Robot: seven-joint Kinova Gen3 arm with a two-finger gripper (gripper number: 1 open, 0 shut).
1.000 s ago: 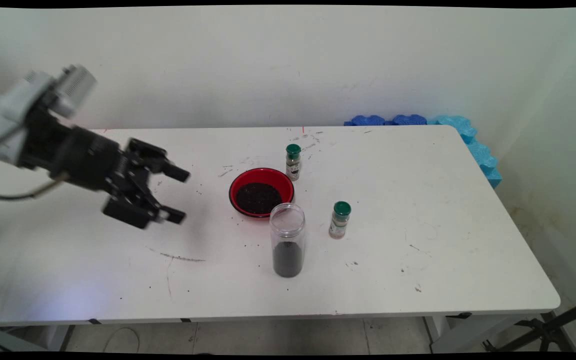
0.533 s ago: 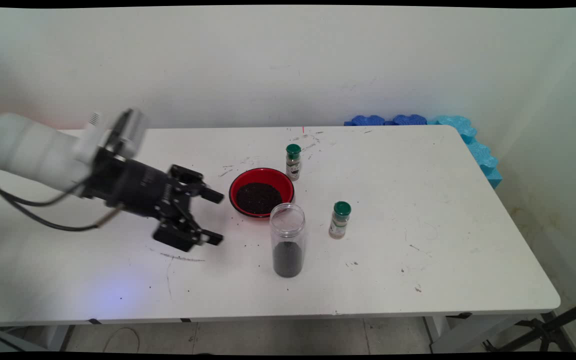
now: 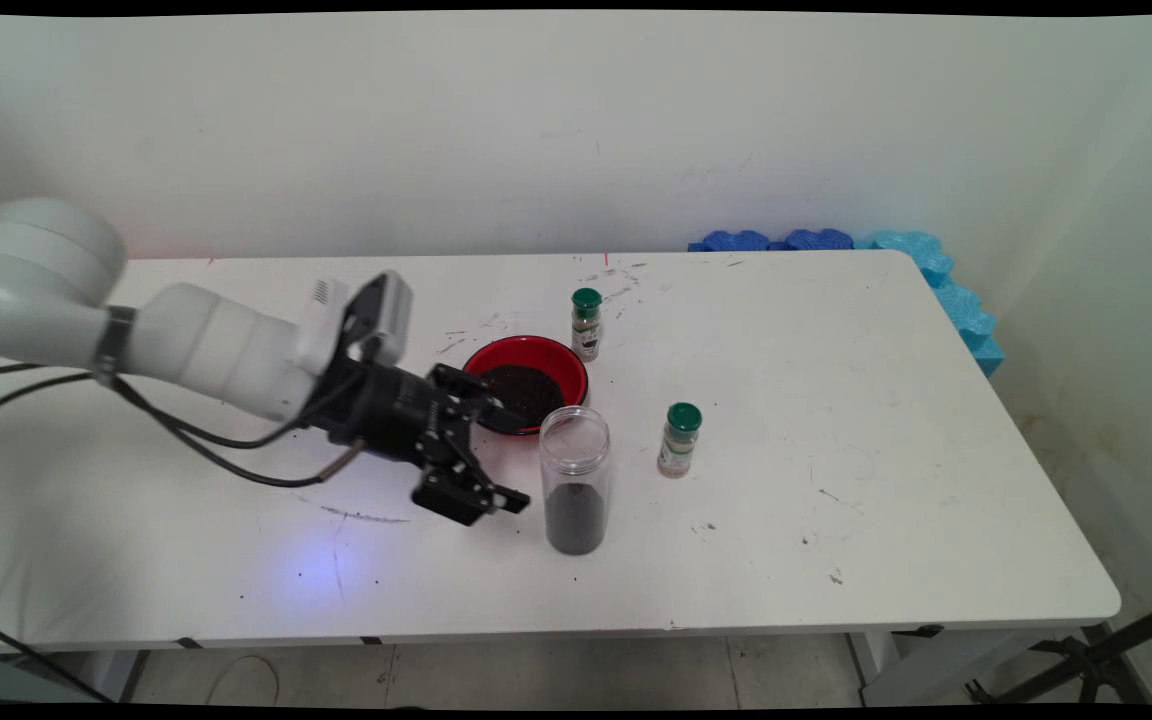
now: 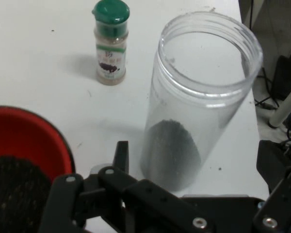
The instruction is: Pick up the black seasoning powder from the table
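Observation:
My gripper will grab the jar by its lower body [image 3: 575, 510] next, so that the clear plastic jar's opening [image 3: 575, 434] stays free for the dark grains.
My black gripper [image 3: 514, 458] is open, just left of a tall clear jar [image 3: 575, 479] with dark grains in its bottom. In the hand view the jar [image 4: 199, 97] stands upright straight ahead, lined up with the gap between my spread fingers [image 4: 120, 156] but still beyond their tips. A red bowl [image 3: 523, 383] of dark grains sits just behind the gripper; its rim [image 4: 34, 136] shows at the left of the hand view. A green-capped spice bottle [image 3: 680, 439] stands right of the jar, seen as the bottle [image 4: 109, 41] beyond it.
A second green-capped spice bottle [image 3: 586, 323] stands behind the bowl. Blue foam pieces [image 3: 936, 280] lean at the table's far right corner. Dark specks and scuffs mark the white table [image 3: 836, 520]. Black cables [image 3: 196, 450] hang under the arm.
The arm has swung right and lower across the table, bringing the open gripper from the left side to just beside the clear jar. Nothing on the table moved.

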